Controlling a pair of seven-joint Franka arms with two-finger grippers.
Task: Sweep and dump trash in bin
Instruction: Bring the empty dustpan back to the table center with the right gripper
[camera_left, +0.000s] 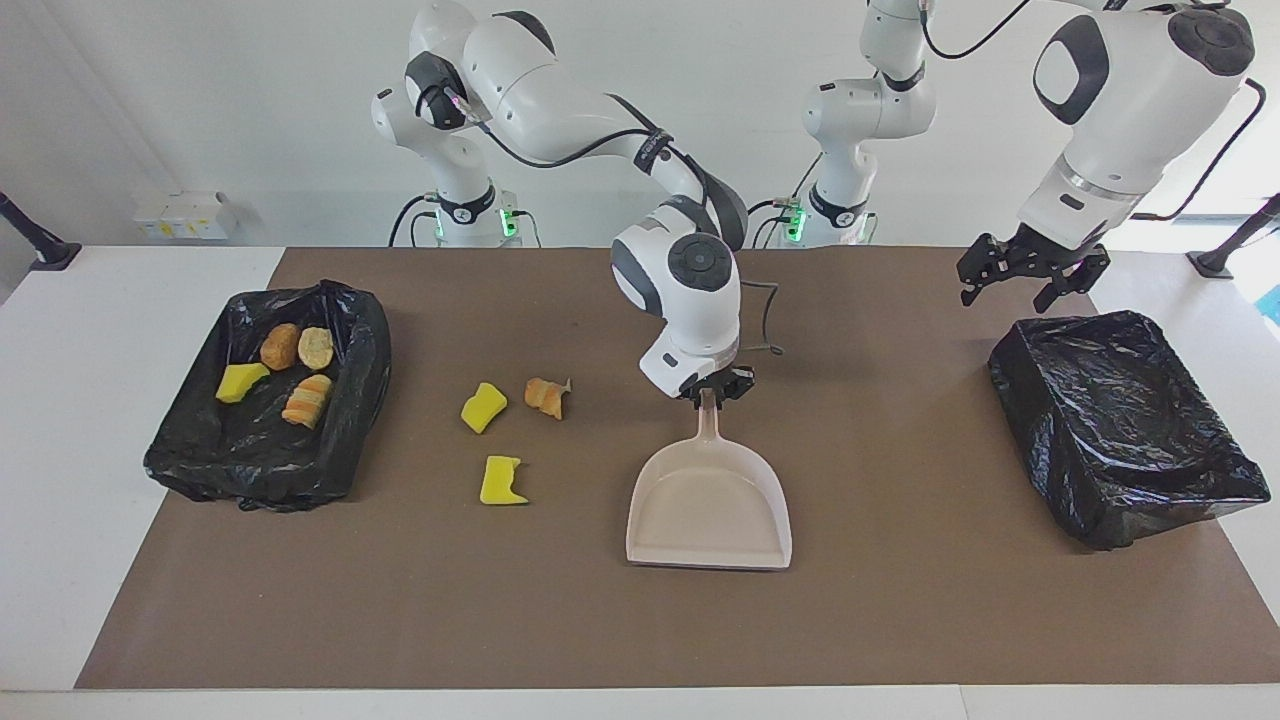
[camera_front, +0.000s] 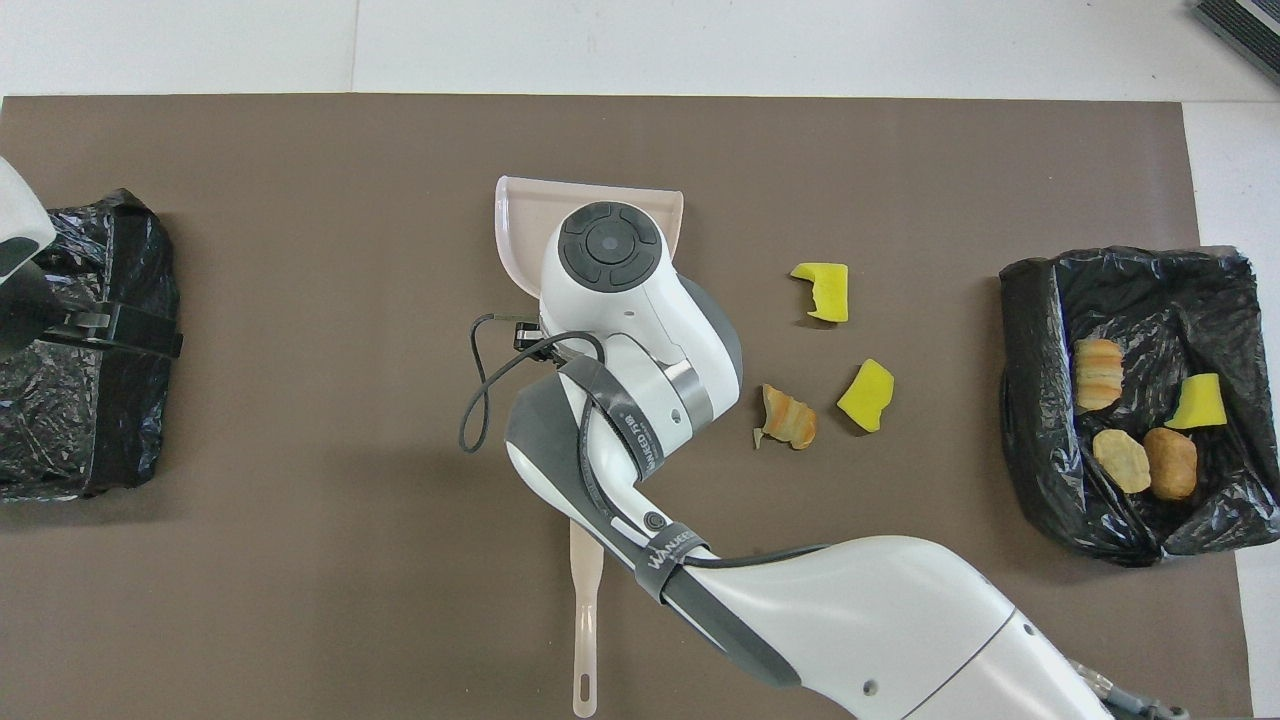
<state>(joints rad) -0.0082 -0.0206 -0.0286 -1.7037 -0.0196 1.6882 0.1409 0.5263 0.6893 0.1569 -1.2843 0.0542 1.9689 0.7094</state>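
The dustpan's pan (camera_front: 534, 228) lies low over the brown mat in the overhead view, so my right gripper is ready to open now.
My right gripper (camera_left: 709, 392) is shut on the handle of the beige dustpan (camera_left: 710, 510), whose pan sits low on the brown mat at mid-table, mouth turned away from the robots. In the overhead view the arm's wrist hides this gripper and most of the dustpan (camera_front: 518, 225). Three pieces of trash lie on the mat toward the right arm's end: a yellow sponge chunk (camera_left: 483, 407), an orange lump (camera_left: 546, 397) and another yellow chunk (camera_left: 500, 481). The black-lined bin (camera_left: 362, 340) at that end holds several more pieces. My left gripper (camera_left: 1030, 278) waits open over the other bin's edge.
A second black-lined bin (camera_left: 1120, 430) stands at the left arm's end with nothing showing inside. A beige brush (camera_front: 585, 620) lies on the mat nearer to the robots than the dustpan, partly under my right arm. White table (camera_left: 90, 420) borders the mat.
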